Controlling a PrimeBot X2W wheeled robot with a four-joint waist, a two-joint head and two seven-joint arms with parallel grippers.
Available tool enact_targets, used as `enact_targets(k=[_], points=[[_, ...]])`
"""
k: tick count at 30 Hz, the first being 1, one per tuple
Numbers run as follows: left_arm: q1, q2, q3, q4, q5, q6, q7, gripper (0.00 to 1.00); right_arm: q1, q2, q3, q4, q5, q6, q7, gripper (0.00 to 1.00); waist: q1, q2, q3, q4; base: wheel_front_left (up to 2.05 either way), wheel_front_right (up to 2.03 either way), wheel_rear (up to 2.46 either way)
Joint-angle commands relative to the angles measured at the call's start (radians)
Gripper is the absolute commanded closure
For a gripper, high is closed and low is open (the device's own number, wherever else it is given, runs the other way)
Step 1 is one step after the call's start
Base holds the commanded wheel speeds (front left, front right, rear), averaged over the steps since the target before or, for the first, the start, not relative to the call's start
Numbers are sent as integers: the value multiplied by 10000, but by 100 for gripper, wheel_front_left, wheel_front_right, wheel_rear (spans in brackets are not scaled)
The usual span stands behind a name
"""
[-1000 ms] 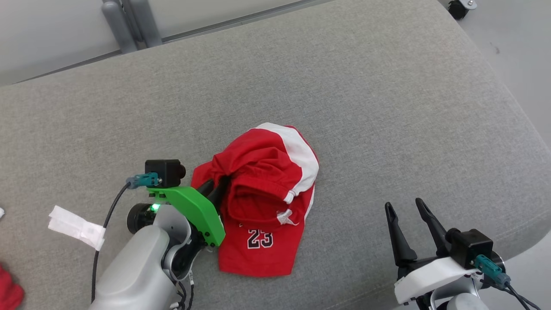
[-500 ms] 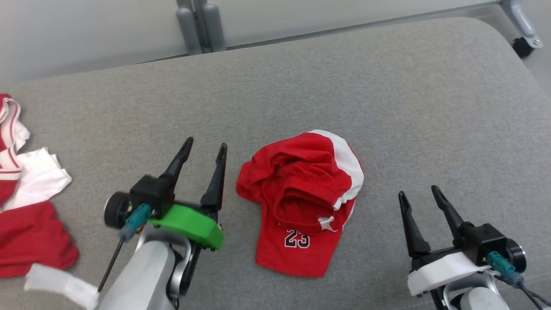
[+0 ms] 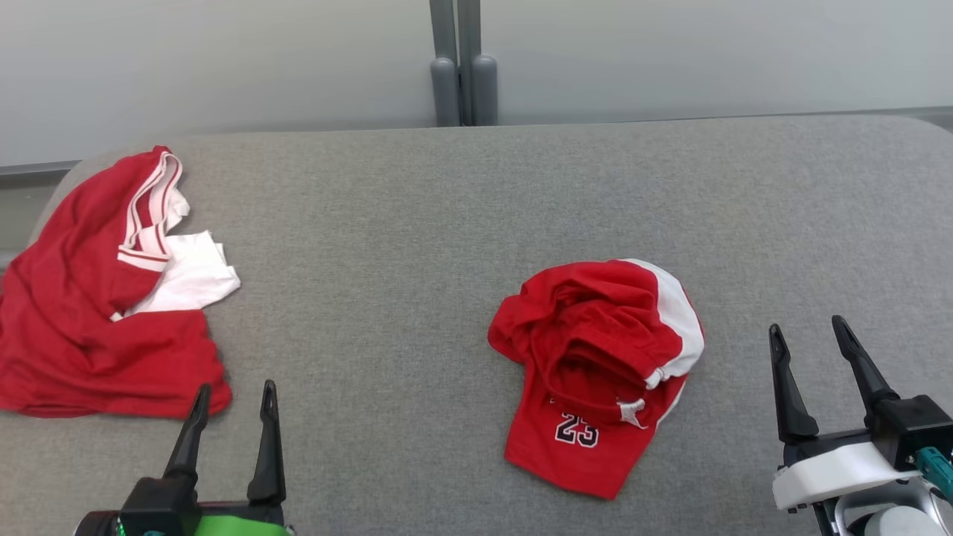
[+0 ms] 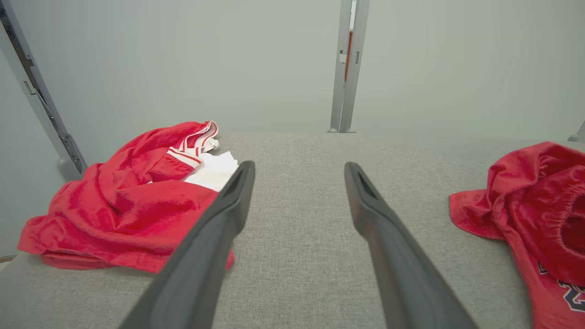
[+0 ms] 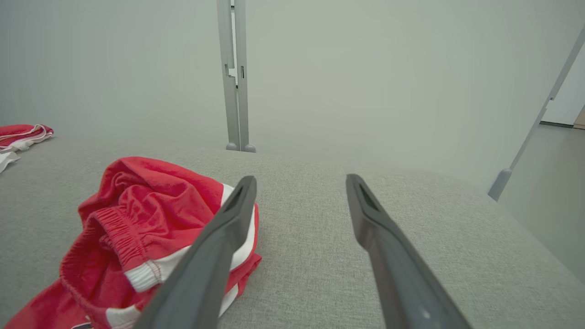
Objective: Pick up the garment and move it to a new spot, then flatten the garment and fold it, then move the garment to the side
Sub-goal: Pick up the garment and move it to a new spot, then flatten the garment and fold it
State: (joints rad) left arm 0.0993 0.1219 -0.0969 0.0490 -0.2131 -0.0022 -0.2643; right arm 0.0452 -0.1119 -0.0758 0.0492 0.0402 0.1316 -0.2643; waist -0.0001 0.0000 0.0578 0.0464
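The red shorts (image 3: 594, 357) need to move to a new spot. My left gripper should next grab the waistband at the white stripe (image 3: 657, 378) for that.
The garment (image 3: 595, 357) is a pair of red shorts with white side stripes and the number 23, lying crumpled right of the middle of the grey cushion (image 3: 387, 246). Nothing holds it. My left gripper (image 3: 235, 387) stands open at the lower left, well left of the garment, with nothing between its fingers. My right gripper (image 3: 806, 324) is open at the lower right, a short way right of the garment. The left wrist view has the garment (image 4: 525, 210) at its right edge, beyond the open left gripper (image 4: 298, 167). Seen from the right wrist, the garment (image 5: 151, 214) lies left of the open right gripper (image 5: 300, 179).
A second red and white clothing pile (image 3: 82, 313) lies at the cushion's far left, also seen as the clothing pile (image 4: 128, 205) just left of my left fingers. A grey post (image 3: 461, 74) stands behind the cushion against a pale wall. Bare cushion separates the two garments.
My left gripper opened, let go of the garment and drew back to the lower left. The head camera swung left, bringing the second clothing pile into view. The right gripper stayed open.
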Motion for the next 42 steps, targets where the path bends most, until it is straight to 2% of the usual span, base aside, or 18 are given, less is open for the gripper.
enact_targets(k=[1,6,10,31,35,42], points=[[240,-13,186,133,164,-186,-1,0,145,-49,-37,62,-128,-17,-3,0,1,0,-361,405,0,0,0],[301,-162,744,743,408,-949,-1,0,321,49,-98,487,-269,-17,-3,0,1,0,-365,485,0,0,0],[39,-263,815,1069,475,-1197,-1,0,353,201,-129,712,-300,-17,-3,0,1,0,-329,365,0,0,0],[-213,-282,318,1348,428,-1288,-2,0,187,400,43,818,-221,-17,-2,0,1,0,-297,-132,0,0,0],[-781,-328,-1152,1487,292,-1289,-2,0,76,379,117,819,-153,-17,-2,0,1,0,-237,-310,0,0,0],[-2746,-83,-5108,2253,-569,-1276,309,0,-192,388,322,801,-88,-17,-2,0,1,0,9,-1127,0,0,0]])
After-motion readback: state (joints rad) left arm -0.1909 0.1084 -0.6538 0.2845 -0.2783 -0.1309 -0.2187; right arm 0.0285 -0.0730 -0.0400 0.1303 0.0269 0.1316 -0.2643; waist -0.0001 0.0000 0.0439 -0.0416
